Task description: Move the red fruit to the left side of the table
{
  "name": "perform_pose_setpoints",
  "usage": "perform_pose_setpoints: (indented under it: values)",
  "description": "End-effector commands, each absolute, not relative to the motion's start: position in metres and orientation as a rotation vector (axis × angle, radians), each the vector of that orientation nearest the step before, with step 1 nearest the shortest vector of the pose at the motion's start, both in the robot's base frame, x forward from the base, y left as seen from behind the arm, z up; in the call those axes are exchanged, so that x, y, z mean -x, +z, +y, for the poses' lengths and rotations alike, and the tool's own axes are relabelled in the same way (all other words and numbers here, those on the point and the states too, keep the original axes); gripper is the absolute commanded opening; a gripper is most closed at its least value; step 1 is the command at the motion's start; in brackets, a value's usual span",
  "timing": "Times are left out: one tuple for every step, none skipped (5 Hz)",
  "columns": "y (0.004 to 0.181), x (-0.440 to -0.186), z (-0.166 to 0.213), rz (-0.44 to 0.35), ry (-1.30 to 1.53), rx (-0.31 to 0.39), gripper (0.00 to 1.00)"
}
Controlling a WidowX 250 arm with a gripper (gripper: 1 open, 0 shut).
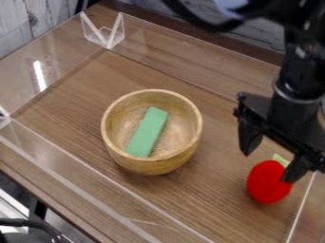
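Note:
The gripper grabs the red fruit by its rounded body [269, 182] next, to move it to the left side of the table.
The red fruit [267, 182] lies on the brown wood-grain table [191, 204] near its front right corner, a bit of green top at its right. My black gripper [275, 161] hangs just above and behind it, open, with one finger [250, 143] left of the fruit and the other [302, 167] at its upper right. Neither finger visibly clamps the fruit.
A round light wooden bowl [188, 147] sits at the table's middle with a green rectangular block [147, 131] lying inside it. Low clear acrylic walls [57, 57] edge the table; a clear bracket [105, 31] stands at the far left corner.

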State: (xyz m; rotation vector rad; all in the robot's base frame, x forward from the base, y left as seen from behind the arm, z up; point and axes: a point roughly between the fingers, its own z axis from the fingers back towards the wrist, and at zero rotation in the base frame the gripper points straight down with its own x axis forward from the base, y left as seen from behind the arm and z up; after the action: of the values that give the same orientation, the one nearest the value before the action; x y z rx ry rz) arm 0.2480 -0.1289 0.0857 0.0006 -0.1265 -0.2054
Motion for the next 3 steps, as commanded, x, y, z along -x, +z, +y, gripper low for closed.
perform_pose_setpoints:
  values:
    - [0.078, -0.253, -0.128, -0.137, -0.233, 0.016, 1.0]
    - [0.063, -0.259, -0.121, -0.121, -0.257, 0.022, 1.0]
    - [0.056, -0.265, -0.113, -0.116, -0.28, 0.026, 0.0]
